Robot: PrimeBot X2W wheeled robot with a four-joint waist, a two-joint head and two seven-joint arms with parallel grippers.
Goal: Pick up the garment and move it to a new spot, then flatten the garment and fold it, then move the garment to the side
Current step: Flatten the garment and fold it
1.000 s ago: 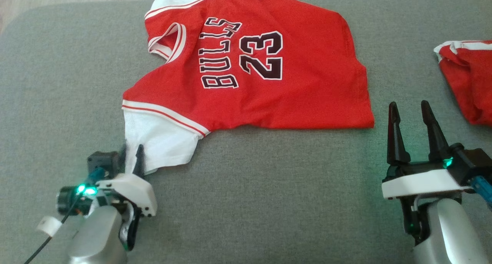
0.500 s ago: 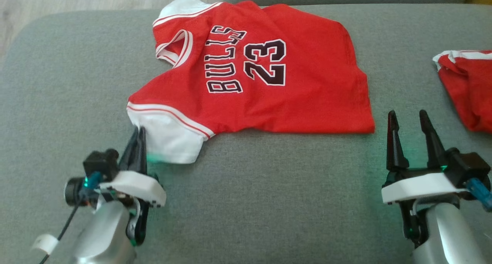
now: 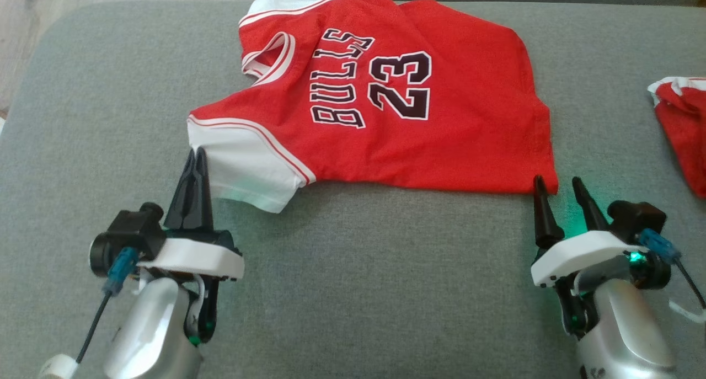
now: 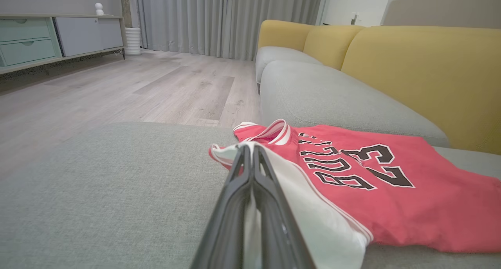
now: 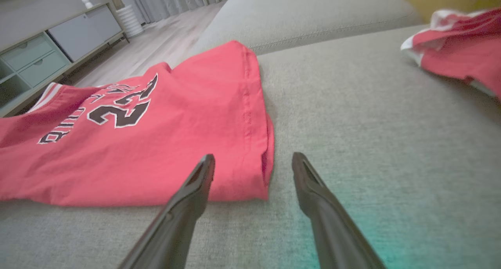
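The jersey needs to be folded over the red jersey's printed number (image 3: pixel 400 85), so my right gripper should next grab the jersey by its hem corner (image 3: pixel 552 182).
The garment (image 3: pixel 397 131) is a red jersey with "BULLS 23" print and white sleeves, lying spread on the grey sofa cushion (image 3: pixel 358 268). My left gripper (image 3: pixel 194 154) is shut on the outer edge of the near white sleeve; in the left wrist view white cloth shows between its closed fingers (image 4: pixel 250 147), with the garment (image 4: pixel 391 198) stretching away to the right. My right gripper (image 3: pixel 557 185) is open, its tips right at the garment's near right hem corner. In the right wrist view that corner of the garment (image 5: pixel 176 143) lies between the spread fingers of the right gripper (image 5: pixel 252 159).
A second red and white cloth (image 3: pixel 684 131) lies crumpled at the right edge of the cushion, also seen in the right wrist view (image 5: pixel 458 49). Yellow sofa backrests (image 4: pixel 422 73) rise behind the garment. Wooden floor (image 4: pixel 117 89) and a low cabinet (image 4: pixel 39 38) lie beyond the cushion's left end.
My left gripper has closed on the white sleeve's edge and reached farther up along it. My right gripper, still open, has advanced to the hem corner. The head camera has shifted slightly.
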